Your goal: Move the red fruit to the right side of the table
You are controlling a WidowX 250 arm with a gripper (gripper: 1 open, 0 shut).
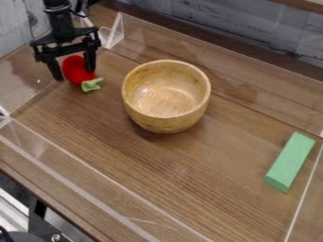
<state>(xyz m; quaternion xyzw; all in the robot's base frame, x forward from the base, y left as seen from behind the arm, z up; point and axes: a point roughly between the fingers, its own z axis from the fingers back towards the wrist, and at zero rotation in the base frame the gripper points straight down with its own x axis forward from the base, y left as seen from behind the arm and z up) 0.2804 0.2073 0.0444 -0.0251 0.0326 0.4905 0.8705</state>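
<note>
The gripper grabs the red fruit by its round red body next, to move it to the right side of the table.
The red fruit lies on the dark wood table at the far left, a small matte red toy strawberry with its green leafy stem pointing toward the front. My gripper points straight down over it, open, one black finger on either side of the fruit. The upper part of the fruit is hidden behind the fingers, and I cannot tell whether the fingers touch it.
A large wooden bowl stands in the middle of the table, just right of the fruit. A flat light-green block lies near the right edge. Low clear acrylic walls run around the tabletop.
</note>
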